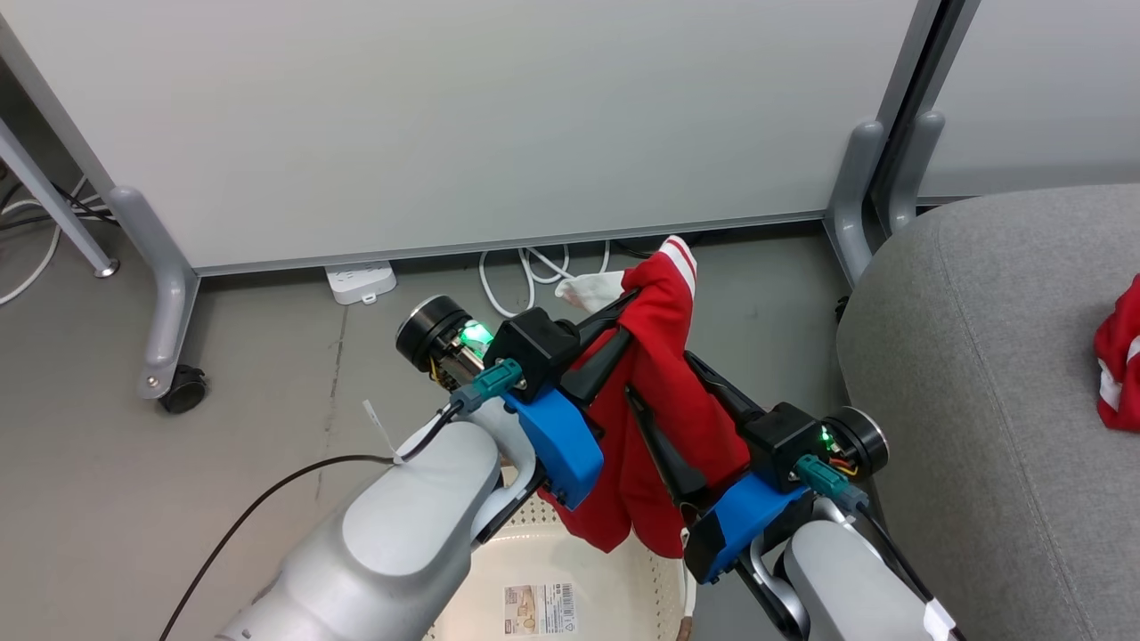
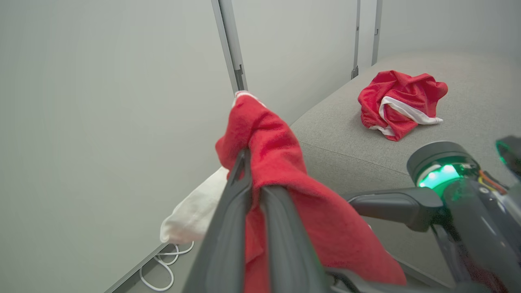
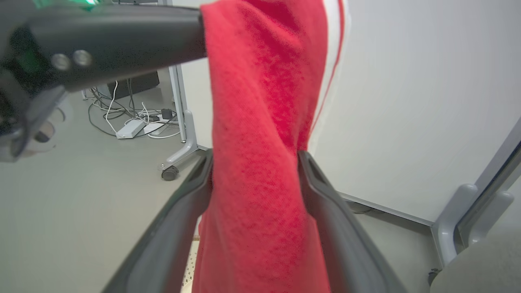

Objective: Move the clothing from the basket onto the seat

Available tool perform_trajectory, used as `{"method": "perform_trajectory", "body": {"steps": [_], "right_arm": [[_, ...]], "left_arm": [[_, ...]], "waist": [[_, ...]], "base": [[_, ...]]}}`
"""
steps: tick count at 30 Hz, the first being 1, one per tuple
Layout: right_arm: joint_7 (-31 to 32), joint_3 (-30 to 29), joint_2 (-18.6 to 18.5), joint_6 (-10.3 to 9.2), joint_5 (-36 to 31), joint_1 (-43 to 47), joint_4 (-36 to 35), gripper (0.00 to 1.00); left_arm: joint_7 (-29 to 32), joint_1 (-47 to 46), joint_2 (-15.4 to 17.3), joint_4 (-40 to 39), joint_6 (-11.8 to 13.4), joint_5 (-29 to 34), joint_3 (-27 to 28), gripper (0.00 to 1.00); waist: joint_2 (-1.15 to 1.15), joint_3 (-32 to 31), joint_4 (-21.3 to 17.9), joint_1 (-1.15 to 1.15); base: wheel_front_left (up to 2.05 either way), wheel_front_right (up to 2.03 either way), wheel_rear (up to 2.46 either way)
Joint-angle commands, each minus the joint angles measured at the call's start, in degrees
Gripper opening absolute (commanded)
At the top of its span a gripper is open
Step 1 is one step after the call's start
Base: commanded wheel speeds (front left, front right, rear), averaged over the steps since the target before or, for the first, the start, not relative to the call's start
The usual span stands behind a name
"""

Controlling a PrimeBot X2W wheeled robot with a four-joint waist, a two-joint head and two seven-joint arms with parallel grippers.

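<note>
My right gripper will bring the red garment with white stripes over to the grey seat (image 1: 994, 374), so next it will grab the garment by its hanging fold (image 1: 671, 401).
A red piece of clothing (image 1: 661, 312) with white stripes hangs in the air above the basket (image 1: 481, 579). My left gripper (image 1: 628, 303) is shut on its upper fold (image 2: 276, 154), and a white part (image 2: 195, 211) sticks out behind. The fabric (image 3: 260, 101) drops down between the spread fingers of my right gripper (image 1: 659, 374), which is open (image 3: 255, 156). A second red garment (image 2: 401, 101) lies crumpled on the grey seat (image 2: 342, 146) to the right (image 1: 1120, 356). The basket's pale bottom with a label shows below my arms.
A white partition panel (image 1: 463, 125) on grey wheeled feet (image 1: 169, 294) stands just behind the garment. A power strip (image 1: 361, 280) and white cables (image 1: 525, 276) lie at its base. The seat's rounded edge (image 1: 891, 294) is close to my right arm.
</note>
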Motion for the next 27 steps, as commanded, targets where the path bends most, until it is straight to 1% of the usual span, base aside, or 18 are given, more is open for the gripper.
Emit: {"method": "perform_trajectory", "body": {"steps": [1, 2, 3, 4, 9, 27], "right_arm": [[0.01, 0.24, 0.21, -0.04, 0.01, -1.67, 1.43, 1.0], [0.01, 0.25, 0.24, -0.04, 0.23, -1.84, 2.34, 1.0], [0.0, 0.16, 0.25, -0.04, 0.3, -2.15, 2.87, 0.3], [0.01, 0.25, 0.27, -0.04, 0.69, -2.36, 3.19, 0.0], [0.0, 1.18, 0.26, -0.04, 2.21, -3.04, 3.78, 0.0], [0.0, 1.27, 0.28, -0.04, 3.21, -3.29, 3.22, 0.0]], "left_arm": [[-0.27, -0.52, -0.11, -0.28, -0.07, 0.06, -0.02, 0.0], [-0.27, -0.6, -0.16, -0.28, -0.07, 0.11, 0.0, 0.0], [-0.27, -0.67, -0.18, -0.28, -0.1, 0.16, 0.04, 0.0], [-0.27, -0.73, -0.23, -0.28, -0.11, 0.19, 0.1, 0.0], [-0.27, -0.67, -0.25, -0.12, -0.18, 0.35, 0.46, 0.0], [-0.23, -0.43, -0.37, 0.43, -0.54, 0.93, 0.85, 0.0]], "waist": [[0.0, 0.18, 0.15, 0.0], [0.0, 0.27, 0.22, 0.0], [0.0, 0.37, 0.28, 0.0], [0.0, 0.45, 0.32, 0.0], [0.0, 0.74, 0.29, 0.0], [0.0, 1.1, -0.08, 0.0]], "base": [[0.0, 0.0, 0.0], [0.0, 0.0, 0.0], [0.0, 0.0, 0.0], [0.0, 0.0, 0.0], [0.0, 0.0, 0.0], [0.0, 0.0, 0.0]]}}
